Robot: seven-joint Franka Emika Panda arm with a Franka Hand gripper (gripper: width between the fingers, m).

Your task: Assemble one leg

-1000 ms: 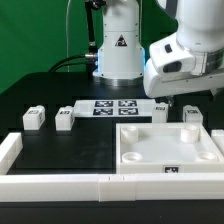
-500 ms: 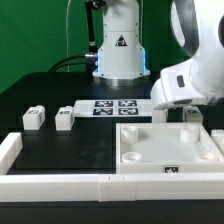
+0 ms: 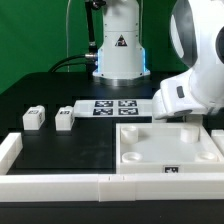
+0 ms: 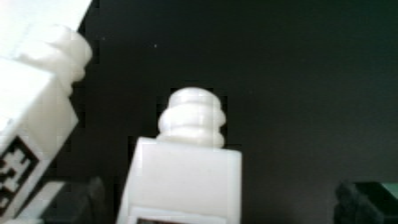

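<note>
I should close my gripper on the white leg now, because my fingers reach down beside the white leg's body in the wrist view.
In the wrist view a white leg with a rounded knob tip stands between my gripper's dark fingers, nearer one finger and untouched by either. The jaws are open. A second leg with a black-and-white tag stands beside it. In the exterior view the arm's white wrist housing hangs low at the right and hides the gripper and both of these legs. Two more tagged legs stand at the exterior view's left.
The large white square panel with a raised rim lies at front right, just before the arm. The marker board lies at the middle back. A white rail runs along the table's front edge. The robot base stands behind.
The arm has moved down and toward the exterior view's right. It now covers the two legs behind the panel that showed a second ago.
</note>
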